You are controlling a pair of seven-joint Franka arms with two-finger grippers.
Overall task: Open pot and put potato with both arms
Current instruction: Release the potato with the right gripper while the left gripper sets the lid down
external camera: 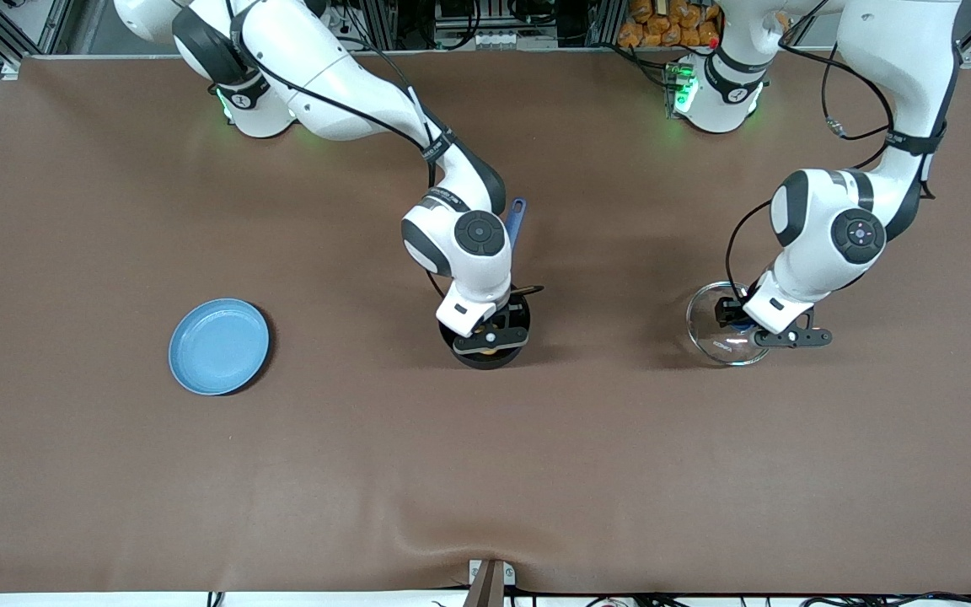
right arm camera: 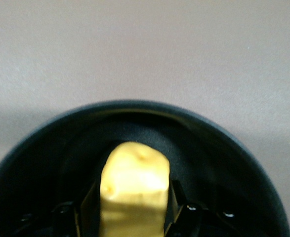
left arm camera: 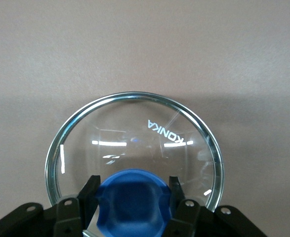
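Observation:
The clear lid's lower edge is at the tabletop in the front view, so the lid comes free now as my left gripper opens.
The black pot (external camera: 485,358) stands mid-table with no lid on it, its blue handle (external camera: 517,221) pointing toward the robots' bases. My right gripper (external camera: 492,330) is down over the pot's mouth, shut on the yellow potato (right arm camera: 135,182), which hangs inside the pot's rim (right arm camera: 135,106). My left gripper (external camera: 738,317) is toward the left arm's end of the table, shut on the blue knob (left arm camera: 132,202) of the clear glass lid (left arm camera: 135,143). The lid (external camera: 715,324) is low at the brown table; I cannot tell if it rests on it.
A flat blue plate (external camera: 218,346) lies toward the right arm's end of the table. The brown cloth (external camera: 485,472) has a small ridge at its edge nearest the front camera.

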